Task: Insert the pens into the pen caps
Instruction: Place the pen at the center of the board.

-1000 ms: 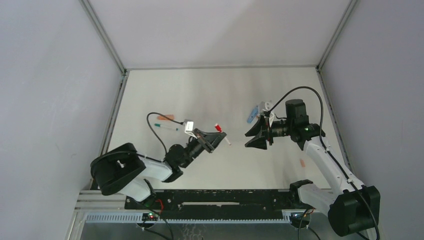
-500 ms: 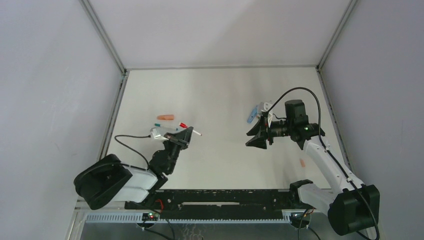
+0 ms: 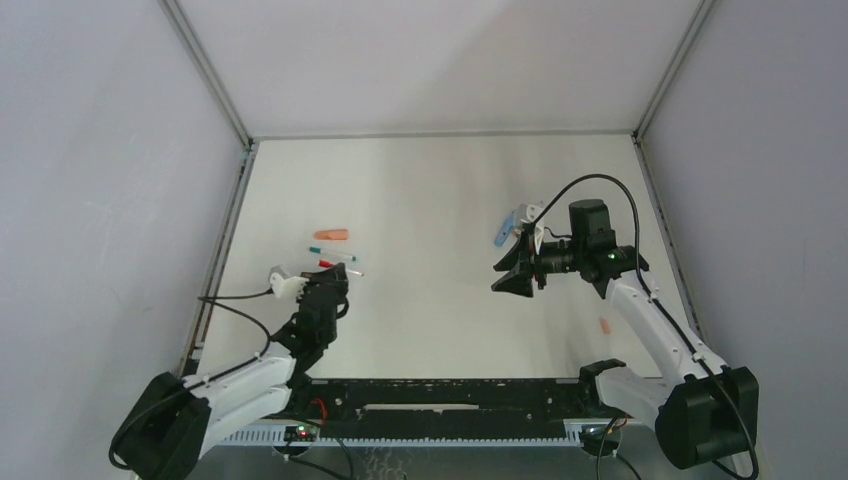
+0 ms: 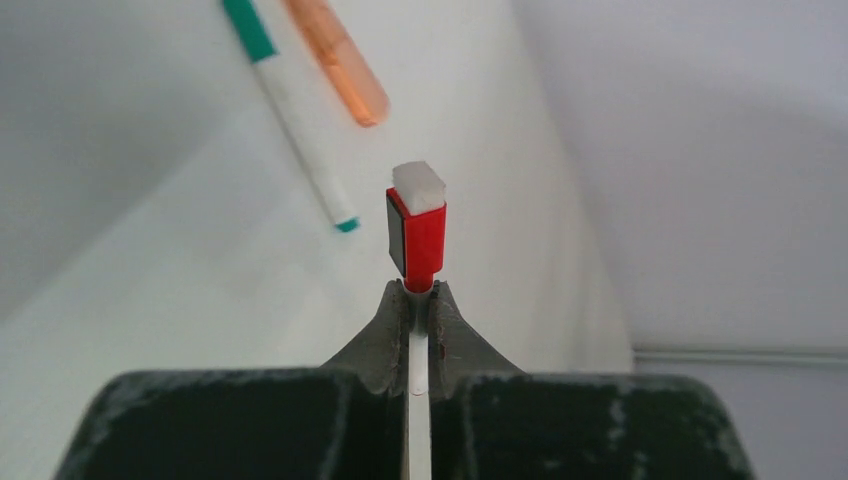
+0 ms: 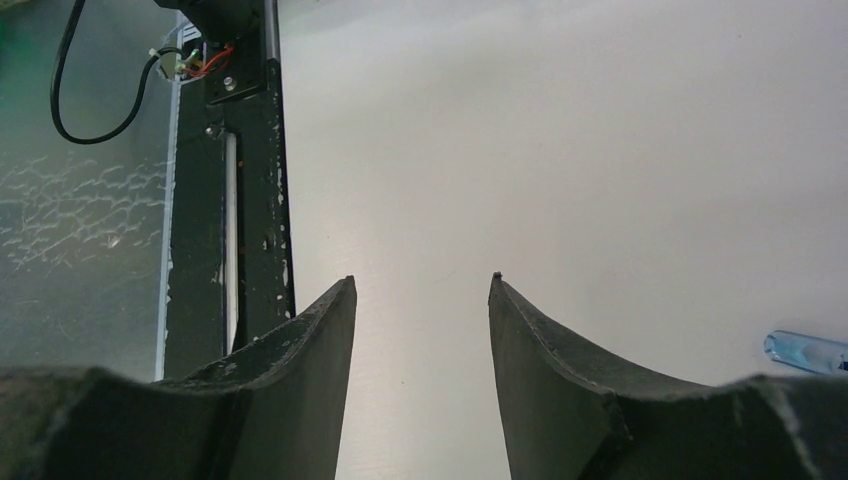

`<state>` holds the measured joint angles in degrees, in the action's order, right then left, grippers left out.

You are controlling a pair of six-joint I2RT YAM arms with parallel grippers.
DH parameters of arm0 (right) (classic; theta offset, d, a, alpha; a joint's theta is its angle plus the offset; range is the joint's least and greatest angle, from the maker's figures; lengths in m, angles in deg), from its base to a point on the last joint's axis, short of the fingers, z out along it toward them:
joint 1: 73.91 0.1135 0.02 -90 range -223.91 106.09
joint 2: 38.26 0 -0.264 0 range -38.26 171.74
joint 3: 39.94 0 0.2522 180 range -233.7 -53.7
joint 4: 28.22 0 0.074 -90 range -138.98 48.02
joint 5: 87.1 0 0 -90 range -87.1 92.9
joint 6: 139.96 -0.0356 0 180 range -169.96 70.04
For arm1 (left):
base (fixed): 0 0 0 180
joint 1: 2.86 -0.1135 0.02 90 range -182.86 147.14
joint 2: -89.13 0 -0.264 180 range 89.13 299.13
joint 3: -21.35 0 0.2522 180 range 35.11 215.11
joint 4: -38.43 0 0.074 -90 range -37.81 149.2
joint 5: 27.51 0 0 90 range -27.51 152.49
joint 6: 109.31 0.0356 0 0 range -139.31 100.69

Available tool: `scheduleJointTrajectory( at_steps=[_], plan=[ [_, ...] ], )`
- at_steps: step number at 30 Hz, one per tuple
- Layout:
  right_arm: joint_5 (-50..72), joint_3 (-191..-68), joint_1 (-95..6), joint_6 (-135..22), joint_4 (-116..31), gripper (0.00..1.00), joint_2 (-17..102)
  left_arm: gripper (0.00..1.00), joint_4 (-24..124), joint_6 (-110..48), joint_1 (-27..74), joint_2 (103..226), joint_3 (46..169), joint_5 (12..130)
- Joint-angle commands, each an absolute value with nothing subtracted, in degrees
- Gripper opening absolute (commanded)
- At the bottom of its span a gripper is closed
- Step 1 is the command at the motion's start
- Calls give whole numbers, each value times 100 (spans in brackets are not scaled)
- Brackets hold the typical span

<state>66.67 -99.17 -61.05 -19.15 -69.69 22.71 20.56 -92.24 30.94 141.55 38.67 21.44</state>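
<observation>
My left gripper is holding the white pen above the table and should first lower it about 6 cm and move it about 5 cm to the left, then let go. If it opened now, the pen would drop short of the teal-ended pen's side.
My left gripper (image 3: 334, 280) (image 4: 417, 292) is shut on a white pen (image 4: 418, 235). Its red end and white tip stick out ahead of the fingers, and it is held above the table at the left. Just ahead lie a white pen with teal ends (image 4: 295, 110) (image 3: 333, 251) and a salmon-orange cap (image 4: 340, 65) (image 3: 332, 235). My right gripper (image 3: 493, 278) (image 5: 422, 285) is open and empty, hovering at centre right. A light blue cap (image 3: 503, 232) (image 5: 805, 350) lies just beside it.
A small salmon piece (image 3: 604, 326) lies on the table near the right arm's forearm. The black base rail (image 5: 250, 200) runs along the near edge. Metal frame posts and grey walls close in the table on three sides.
My left arm has pulled back left and toward the near edge, still holding the red-ended pen. The right arm has stayed almost still and open.
</observation>
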Motion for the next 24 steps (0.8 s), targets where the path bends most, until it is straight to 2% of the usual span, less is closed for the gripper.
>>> scheduleJointTrajectory(
  at_steps=[1, 6, 14, 21, 24],
  plan=[
    [6612, -10114, -6027, -1792, -6943, 58, 2308, 0, 4659, -9854, 2963, 13629, 4375, 1412],
    [6592, -10116, -6012, -1796, -6943, 58, 2284, 0, 4607, -9708, 2499, 13724, 4426, 1824],
    [6592, -10116, -6045, -1786, -6955, 58, 2251, 0, 4198, -9525, 1634, 14687, 4865, 2805],
    [6574, -10116, -6051, -1762, -6961, 58, 2250, 3, 3694, -9772, 1060, 15636, 5144, 3685],
    [6566, -10116, -6047, -1744, -6965, 58, 2255, 8, 3506, -9802, 945, 15981, 5273, 3917]
  ],
)
